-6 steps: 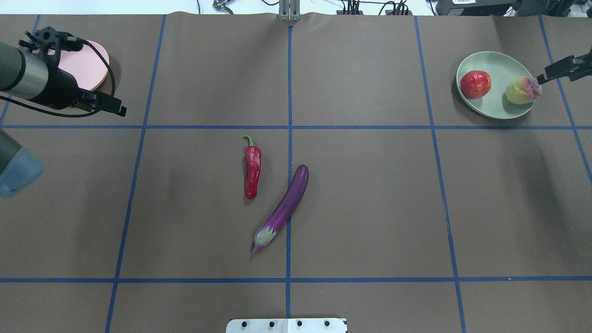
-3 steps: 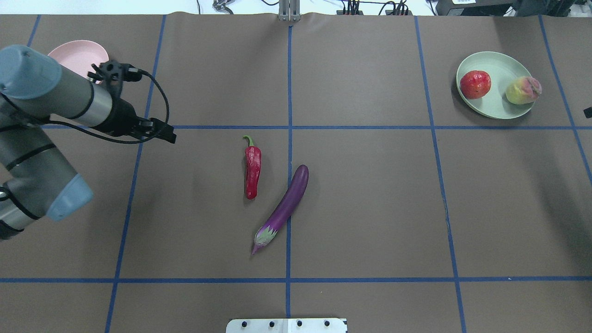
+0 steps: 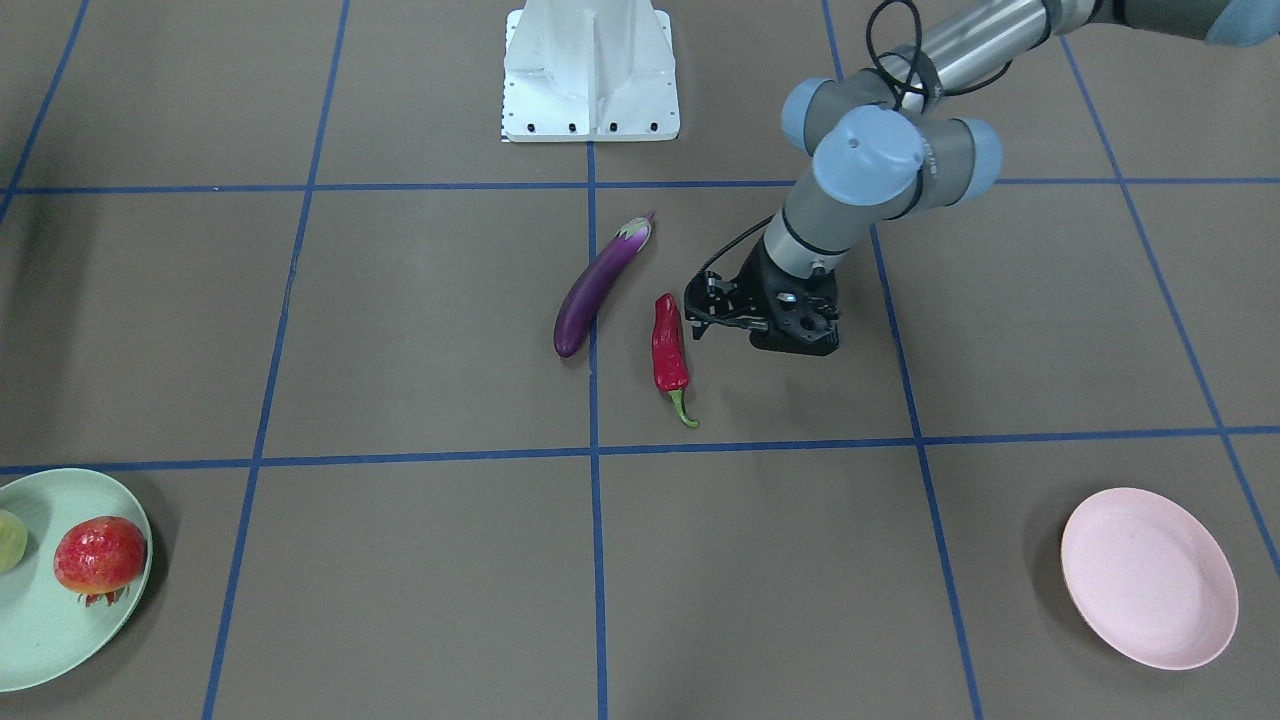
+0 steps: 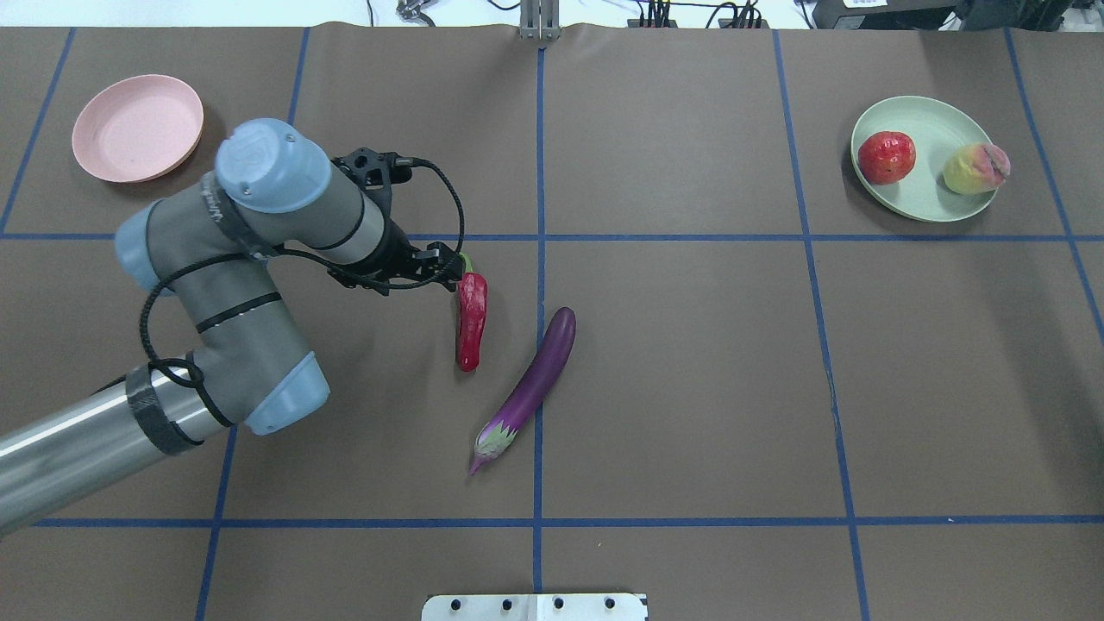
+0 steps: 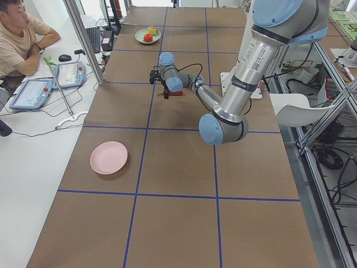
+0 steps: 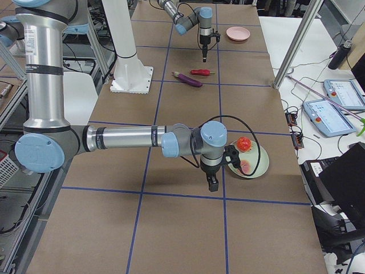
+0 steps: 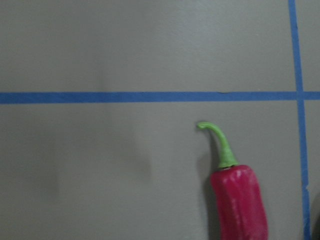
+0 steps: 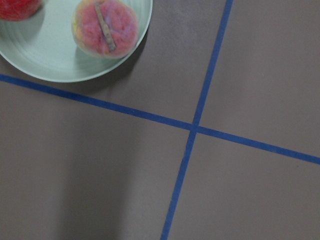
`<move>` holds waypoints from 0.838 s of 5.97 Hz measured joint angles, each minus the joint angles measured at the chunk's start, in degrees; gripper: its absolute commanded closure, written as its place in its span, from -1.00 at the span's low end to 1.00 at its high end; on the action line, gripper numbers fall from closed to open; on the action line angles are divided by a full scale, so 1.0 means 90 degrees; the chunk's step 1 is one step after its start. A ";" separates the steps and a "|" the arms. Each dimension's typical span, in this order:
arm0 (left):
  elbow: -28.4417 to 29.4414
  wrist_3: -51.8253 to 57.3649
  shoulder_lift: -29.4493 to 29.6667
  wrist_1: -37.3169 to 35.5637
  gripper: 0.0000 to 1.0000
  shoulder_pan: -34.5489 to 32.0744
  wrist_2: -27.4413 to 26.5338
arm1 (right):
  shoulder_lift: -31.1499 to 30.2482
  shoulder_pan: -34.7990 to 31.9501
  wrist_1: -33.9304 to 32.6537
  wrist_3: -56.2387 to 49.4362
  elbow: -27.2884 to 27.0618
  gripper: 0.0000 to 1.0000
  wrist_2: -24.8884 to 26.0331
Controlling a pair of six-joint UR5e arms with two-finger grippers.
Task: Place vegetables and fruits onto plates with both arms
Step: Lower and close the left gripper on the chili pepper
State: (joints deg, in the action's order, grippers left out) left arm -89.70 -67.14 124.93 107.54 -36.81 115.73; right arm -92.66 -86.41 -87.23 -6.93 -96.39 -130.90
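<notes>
I need to grab the red chili pepper by its red body with my left gripper next, so that I can set it on the pink plate.
The red chili pepper and the purple eggplant lie on the table near its middle. My left gripper hovers just beside the chili's green stem end, open and empty; it also shows in the front view. The left wrist view shows the chili at lower right. The pink plate is empty at the far left. The green plate holds the pomegranate and the peach. My right gripper shows only in the exterior right view, beside the green plate; I cannot tell its state.
The white base block stands at the robot's edge of the table. Blue tape lines cross the brown table cover. An operator sits beyond the table's far side with tablets.
My left arm swung from over the pink plate to the chili's stem end. My right gripper drew back from the peach and left the overhead view.
</notes>
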 measured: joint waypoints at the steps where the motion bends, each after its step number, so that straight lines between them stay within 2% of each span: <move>1: 0.0305 -0.0162 0.0381 -0.0277 -0.95 0.0184 -0.0266 | -0.0067 -0.0027 -0.0045 -0.0053 -0.0038 -1.00 0.0007; 2: 0.0811 -0.0341 0.0810 -0.0367 -0.56 0.0308 -0.0469 | -0.0087 -0.0033 -0.0052 -0.0065 -0.0047 -1.00 0.0006; 3: 0.1205 -0.0415 0.1087 -0.0396 -0.28 0.0377 -0.0574 | -0.0089 -0.0037 -0.0054 -0.0063 -0.0050 -1.00 0.0007; 5: 0.1410 -0.0412 0.1174 -0.0497 0.99 0.0438 -0.0746 | -0.0082 -0.0037 -0.0054 -0.0041 -0.0048 -1.00 0.0000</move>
State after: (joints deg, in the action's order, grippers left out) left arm -77.01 -70.84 135.49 103.07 -32.86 109.02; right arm -93.40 -86.75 -87.71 -7.30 -96.83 -130.91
